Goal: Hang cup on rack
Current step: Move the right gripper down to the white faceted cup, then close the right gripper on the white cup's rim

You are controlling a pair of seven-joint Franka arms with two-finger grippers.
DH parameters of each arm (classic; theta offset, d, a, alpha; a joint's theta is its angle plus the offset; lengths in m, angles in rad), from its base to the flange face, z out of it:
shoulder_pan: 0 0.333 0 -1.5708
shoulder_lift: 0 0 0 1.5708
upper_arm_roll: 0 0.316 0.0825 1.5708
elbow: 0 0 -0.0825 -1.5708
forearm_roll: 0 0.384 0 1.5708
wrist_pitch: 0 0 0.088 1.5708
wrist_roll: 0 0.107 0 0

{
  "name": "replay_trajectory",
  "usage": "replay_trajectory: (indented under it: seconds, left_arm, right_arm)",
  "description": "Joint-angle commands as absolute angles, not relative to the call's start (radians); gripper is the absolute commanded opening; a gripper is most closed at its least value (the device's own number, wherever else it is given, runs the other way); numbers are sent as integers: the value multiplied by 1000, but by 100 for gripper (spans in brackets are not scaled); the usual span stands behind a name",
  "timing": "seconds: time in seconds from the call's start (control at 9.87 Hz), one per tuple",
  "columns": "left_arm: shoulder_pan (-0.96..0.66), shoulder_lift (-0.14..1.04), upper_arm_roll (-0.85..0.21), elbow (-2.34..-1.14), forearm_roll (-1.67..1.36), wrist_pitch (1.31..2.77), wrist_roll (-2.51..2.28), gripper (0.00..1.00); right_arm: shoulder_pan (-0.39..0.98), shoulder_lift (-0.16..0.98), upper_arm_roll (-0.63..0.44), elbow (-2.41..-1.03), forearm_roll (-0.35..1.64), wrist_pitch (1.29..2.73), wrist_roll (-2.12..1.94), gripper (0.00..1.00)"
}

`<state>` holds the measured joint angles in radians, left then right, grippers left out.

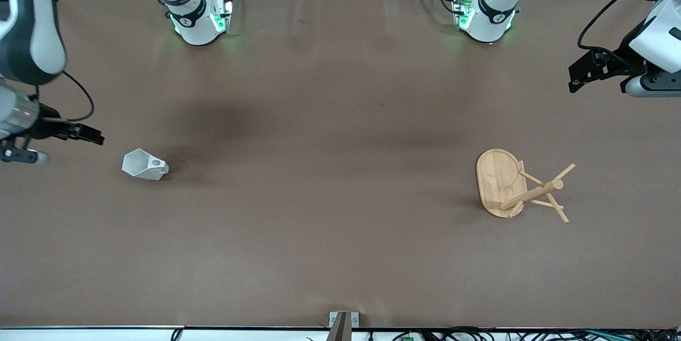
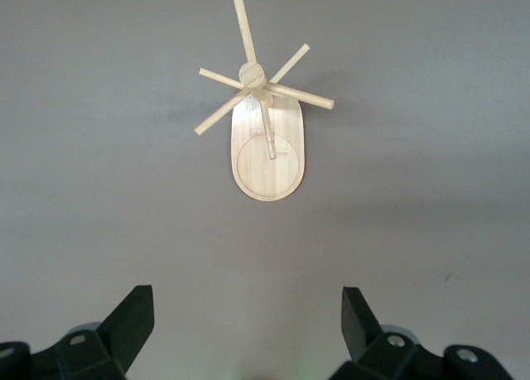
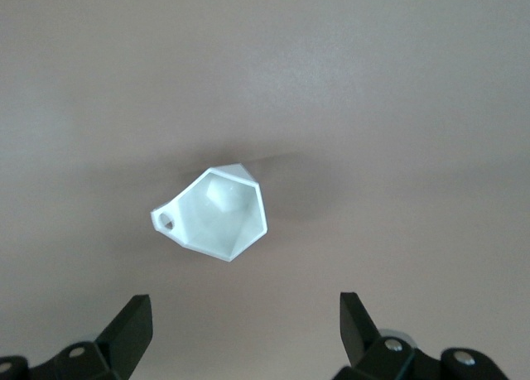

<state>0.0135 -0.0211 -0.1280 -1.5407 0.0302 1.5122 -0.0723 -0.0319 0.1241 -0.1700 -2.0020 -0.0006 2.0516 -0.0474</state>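
Observation:
The white cup's holed tab should stay free for hanging, so my right gripper next needs to grab the cup by its rim opposite that tab.
The white faceted cup stands upright on the brown table toward the right arm's end, its holed handle turned toward the rack. In the right wrist view its open mouth faces the camera. My right gripper is open and empty, over the table beside the cup and apart from it. The bamboo rack stands on its oval base toward the left arm's end, pegs spread from the post; it also shows in the left wrist view. My left gripper is open and empty, over the table's end, well apart from the rack.
The two arm bases stand along the table's edge farthest from the front camera. A small metal bracket sits at the table's nearest edge. Brown table cover lies bare between cup and rack.

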Motion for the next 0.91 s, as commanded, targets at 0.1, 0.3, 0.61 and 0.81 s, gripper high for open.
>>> replay_trajectory:
  seconds: [0.1,0.3,0.61,0.81]
  left_arm:
    - [17,-14,-132,-1577,43,1528,-63,100]
    - [17,-8,-132,-1577,43,1528,-61,100]
    - [17,-2,-132,-1577,43,1526,-61,100]
    - [15,2,-132,-1577,43,1526,-61,100]
  right_arm:
    - [-55,231,-166,-2123,6,2314,-63,100]
    - [-57,262,-164,-2173,8,2414,-63,100]
    - [-55,302,-163,-2197,8,2497,-63,100]
    - [-57,333,-163,-2197,8,2528,-63,89]
